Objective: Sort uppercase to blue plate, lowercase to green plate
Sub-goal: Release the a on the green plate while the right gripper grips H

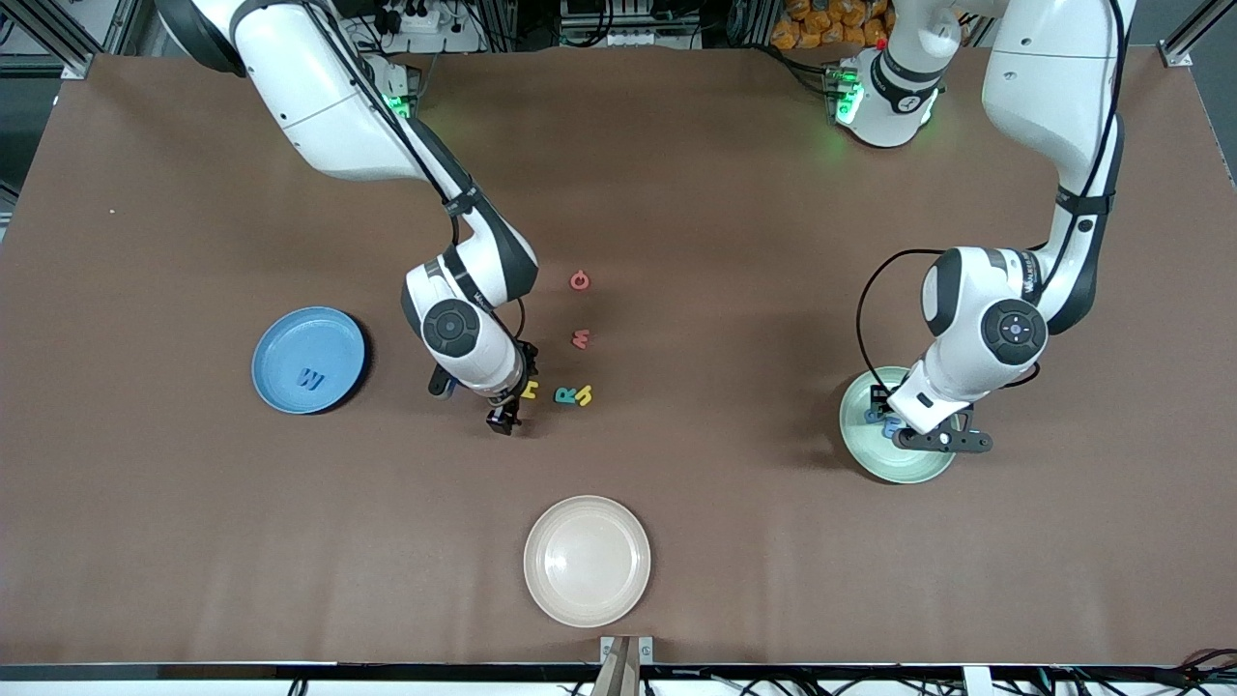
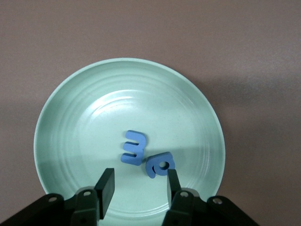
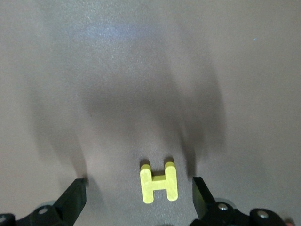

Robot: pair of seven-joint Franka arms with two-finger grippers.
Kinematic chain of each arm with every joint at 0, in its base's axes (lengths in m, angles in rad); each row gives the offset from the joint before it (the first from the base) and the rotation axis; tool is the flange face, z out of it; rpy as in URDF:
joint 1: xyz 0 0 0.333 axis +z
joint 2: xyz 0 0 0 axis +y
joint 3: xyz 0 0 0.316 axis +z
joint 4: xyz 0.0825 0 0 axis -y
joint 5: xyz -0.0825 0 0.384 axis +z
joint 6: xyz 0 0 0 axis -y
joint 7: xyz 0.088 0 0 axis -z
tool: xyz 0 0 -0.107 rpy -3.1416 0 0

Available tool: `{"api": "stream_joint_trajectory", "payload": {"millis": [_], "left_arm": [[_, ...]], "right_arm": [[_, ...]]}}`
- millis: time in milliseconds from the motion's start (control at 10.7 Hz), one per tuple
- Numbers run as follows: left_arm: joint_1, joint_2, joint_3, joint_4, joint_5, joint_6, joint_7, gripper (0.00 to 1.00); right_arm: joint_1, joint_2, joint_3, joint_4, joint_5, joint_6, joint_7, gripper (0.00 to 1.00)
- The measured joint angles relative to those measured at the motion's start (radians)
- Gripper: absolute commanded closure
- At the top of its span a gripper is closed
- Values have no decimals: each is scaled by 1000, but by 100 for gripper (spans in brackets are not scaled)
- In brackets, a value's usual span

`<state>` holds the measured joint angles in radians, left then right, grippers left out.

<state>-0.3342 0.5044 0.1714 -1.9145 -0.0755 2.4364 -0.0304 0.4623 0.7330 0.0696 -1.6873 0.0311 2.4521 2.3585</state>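
Note:
The right gripper should now close on the yellow capital H (image 1: 530,390) (image 3: 159,182), because its fingers reach the tabletop beside the H.
My left gripper (image 2: 139,188) hangs open over the green plate (image 1: 904,474), with nothing between its fingers. In that plate lie two lowercase letters, a blue m (image 2: 134,148) and a blue a (image 2: 160,165); the a lies right at one fingertip (image 2: 173,181). My right gripper (image 3: 137,195) is open low over the table, and the yellow capital H (image 3: 159,182) lies flat between its fingers. The blue plate (image 1: 290,338) holds a blue W (image 1: 310,378). On the table by the H (image 1: 529,390) lie a teal R (image 1: 565,394), a yellow h (image 1: 584,394), a red m (image 1: 581,338) and a red G (image 1: 579,280).
A cream plate (image 1: 587,560) stands near the table's front edge, nearer to the front camera than the loose letters. The blue plate is toward the right arm's end of the table, the green plate toward the left arm's end.

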Motion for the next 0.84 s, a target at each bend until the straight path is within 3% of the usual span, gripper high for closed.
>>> {"api": "stream_joint_trajectory", "payload": {"millis": [374, 468, 561, 655, 842], "left_arm": [[-8, 0, 0, 3, -2, 0, -4, 44], [-9, 0, 0, 3, -2, 1, -10, 44], [-9, 0, 0, 3, -2, 1, -11, 43], [-9, 0, 0, 4, -3, 1, -14, 41], [-14, -2, -2, 6, -3, 1, -49, 35]], "right_arm": [[4, 4, -1, -9, -9, 23, 8, 0], [6, 8, -1, -9, -9, 27, 9, 19], [7, 9, -1, -9, -10, 29, 10, 68], [7, 8, -3, -9, -12, 34, 11, 100], [8, 2, -3, -7, -22, 35, 11, 100]]}}
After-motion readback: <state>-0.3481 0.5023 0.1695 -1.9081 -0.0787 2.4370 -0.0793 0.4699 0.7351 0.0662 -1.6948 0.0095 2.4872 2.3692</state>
